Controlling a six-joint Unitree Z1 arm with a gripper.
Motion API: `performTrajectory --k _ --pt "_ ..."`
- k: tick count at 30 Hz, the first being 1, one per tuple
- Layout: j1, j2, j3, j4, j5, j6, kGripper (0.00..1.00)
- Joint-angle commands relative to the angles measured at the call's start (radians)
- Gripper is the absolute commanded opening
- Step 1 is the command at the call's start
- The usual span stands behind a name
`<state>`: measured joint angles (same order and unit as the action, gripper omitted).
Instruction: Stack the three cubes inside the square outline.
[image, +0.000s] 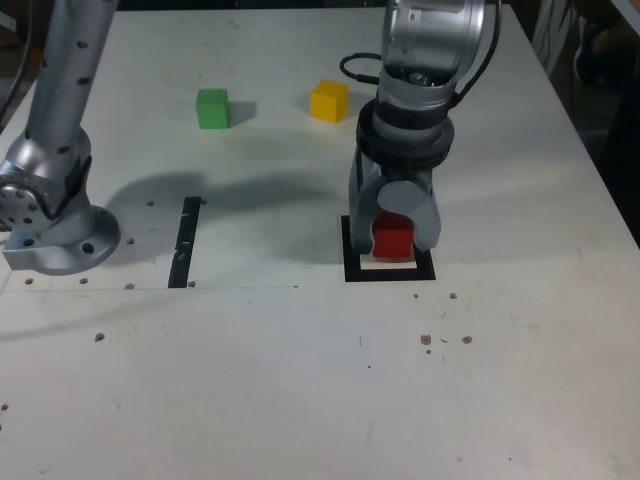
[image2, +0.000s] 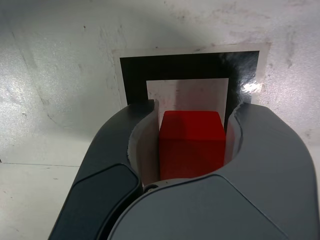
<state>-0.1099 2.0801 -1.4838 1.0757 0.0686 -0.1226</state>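
Note:
The red cube's lower edge is down inside the outline's pale centre and the cube would stand there, so it is time for my gripper to release it now.
The red cube (image: 393, 238) (image2: 191, 142) sits between the jaws of my gripper (image: 393, 246) (image2: 192, 114), which is shut on it. The gripper points straight down over the square outline (image: 390, 273) (image2: 190, 65), a thick black frame with a pale centre. The red cube is over that pale centre; I cannot tell whether it touches the table. The green cube (image: 212, 108) and the yellow cube (image: 329, 101) stand apart on the table at the back, at the exterior view's left of the arm.
A straight black tape strip (image: 185, 243) lies at the exterior view's left of the outline. The arm's grey base (image: 55, 230) is bolted at the far left. The white table (image: 300, 380) has small screw holes and specks.

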Motion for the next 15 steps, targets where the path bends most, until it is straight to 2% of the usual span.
performTrajectory --k 1,9,12,15 --pt "-0.002 0.01 0.005 -0.006 -0.002 -0.001 0.24" --pt "0.0 0.015 0.006 -0.01 0.003 0.007 0.32" --pt "0.007 0.016 0.006 -0.007 0.0 0.014 0.45" --pt "0.016 0.016 0.006 -0.001 -0.002 0.026 0.65"
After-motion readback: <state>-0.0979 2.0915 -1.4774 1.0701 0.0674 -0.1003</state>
